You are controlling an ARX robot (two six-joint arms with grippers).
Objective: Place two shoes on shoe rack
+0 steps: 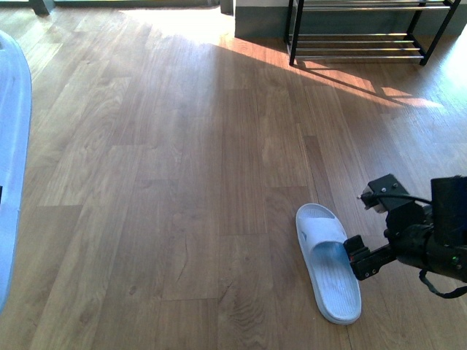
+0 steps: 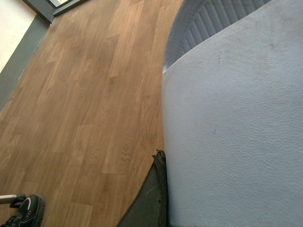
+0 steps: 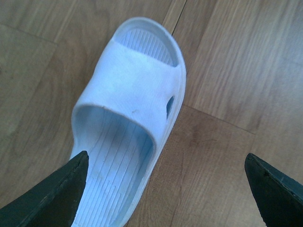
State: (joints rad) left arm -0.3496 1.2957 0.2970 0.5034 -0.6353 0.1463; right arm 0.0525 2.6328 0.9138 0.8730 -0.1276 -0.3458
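The right gripper should next place the slide on the shoe rack [image 1: 357, 29], so it should grab the slide by its strap's side edge [image 1: 341, 244].
One pale-blue slide [image 1: 328, 262] lies flat on the wood floor at the front right, toe pointing away. My right gripper [image 1: 363, 259] is open at its right side near the middle, just behind the strap. In the right wrist view one finger [image 3: 52, 198] hangs over the slide's [image 3: 128, 109] footbed, and the other stands over bare floor. My left gripper [image 2: 165, 161] is shut on the second pale-blue slide [image 2: 236, 118], which fills the right half of the left wrist view and shows at the front view's far left edge [image 1: 11, 146]. The shoe rack [image 1: 357, 29] stands at the far right, black frame and chrome bars.
Wood floor [image 1: 182, 146] stretches between the slide and the rack, with a sunlit patch in front of the rack. A black caster wheel [image 2: 26, 210] shows at a corner of the left wrist view. A grey baseboard [image 2: 19, 56] runs along the wall there.
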